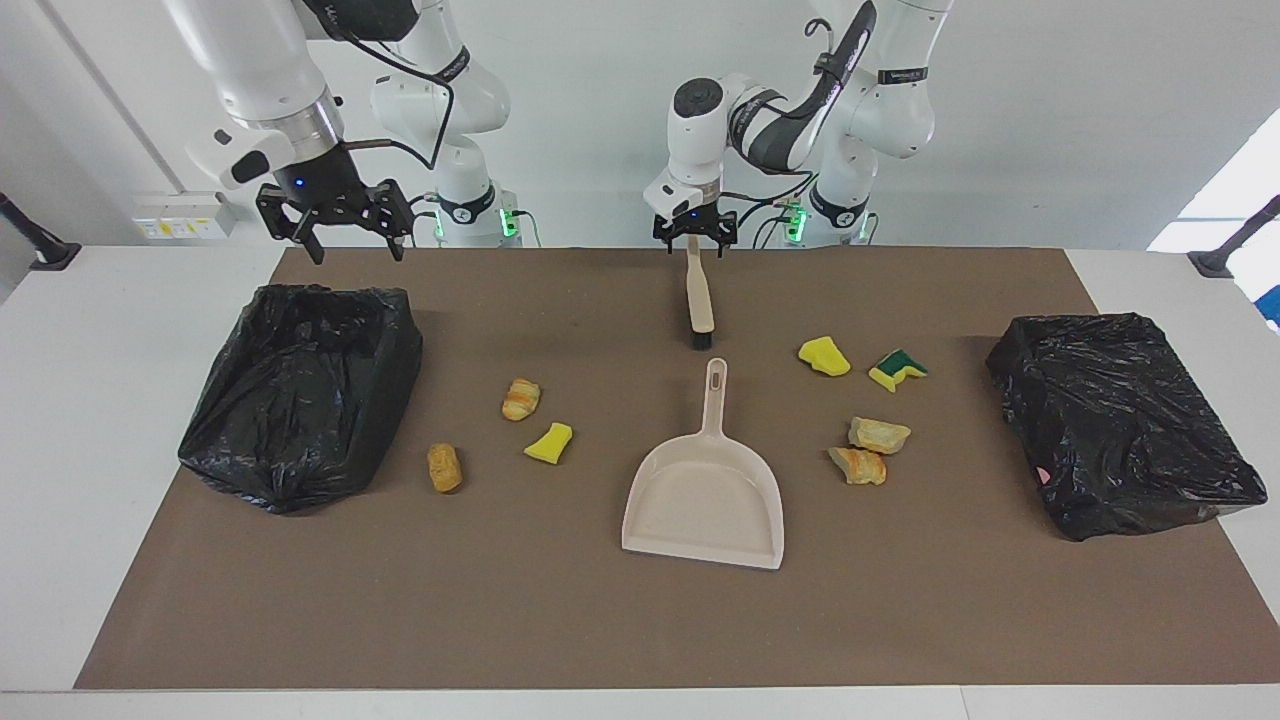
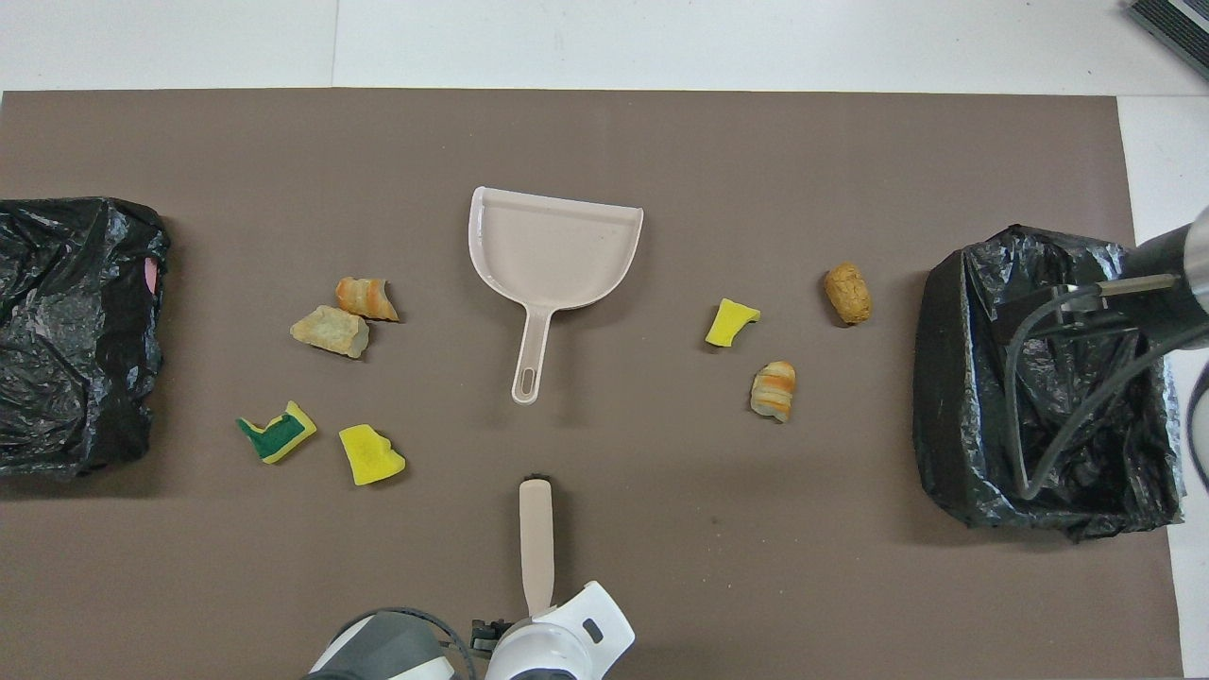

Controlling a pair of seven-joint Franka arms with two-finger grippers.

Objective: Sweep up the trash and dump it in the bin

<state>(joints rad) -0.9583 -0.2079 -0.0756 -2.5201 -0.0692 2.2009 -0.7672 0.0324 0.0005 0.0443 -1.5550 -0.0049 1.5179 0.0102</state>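
My right gripper grabs the dustpan by its handle [image 2: 533, 355] next, because the pan is still empty and the trash on the mat needs to be swept into it.
The trash lies in two groups on the brown mat. Toward the left arm's end are a yellow sponge chunk [image 1: 824, 356], a yellow-and-green sponge [image 1: 897, 368] and two bread pieces [image 1: 879, 434] [image 1: 857, 465]. Toward the right arm's end are a croissant piece [image 1: 520, 398], a yellow chunk [image 1: 549, 442] and a bread piece [image 1: 444, 467]. Each end of the mat has a black-bagged bin [image 1: 300, 390] [image 1: 1120, 420]. A beige brush [image 1: 698, 295] lies between the dustpan [image 1: 705, 490] and the robots. My left gripper [image 1: 693, 238] is open over the brush handle's end. My right gripper [image 1: 335, 228] hangs open above the bin's edge.
The dustpan [image 2: 553, 250] lies flat at the mat's middle, handle pointing at the brush [image 2: 536, 543]. The mat has bare room farther from the robots than the dustpan. White table shows around the mat [image 1: 600, 620].
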